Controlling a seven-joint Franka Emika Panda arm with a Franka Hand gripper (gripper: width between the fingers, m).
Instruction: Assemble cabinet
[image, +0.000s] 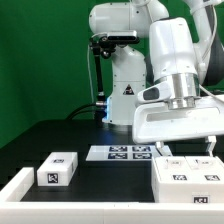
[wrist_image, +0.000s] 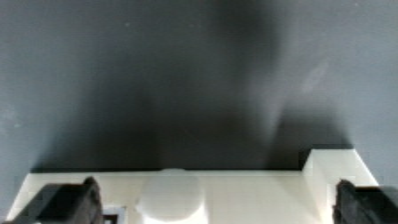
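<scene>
The cabinet is lying down and should be stood upright next, so my gripper needs to grip the cabinet's rounded white peg (wrist_image: 173, 197).
The cabinet (image: 188, 181), a large white box-like body with black-and-white tags on its faces, lies at the front of the exterior view's right. My gripper (image: 186, 150) hangs just above it with its jaws wide apart and nothing between them. In the wrist view the cabinet's white surface (wrist_image: 240, 188) fills the space under the gripper (wrist_image: 214, 208). The dark fingertips (wrist_image: 64, 205) stand at either side of it. A raised white part (wrist_image: 338, 165) of the body stands by one finger. Whether the fingers touch the body cannot be told.
A small white tagged block (image: 57, 171) lies at the exterior view's front left. A white part (image: 14, 186) lies at the left corner. The marker board (image: 122, 153) lies flat in the middle of the black table (image: 60, 135). The robot base (image: 120, 95) stands behind.
</scene>
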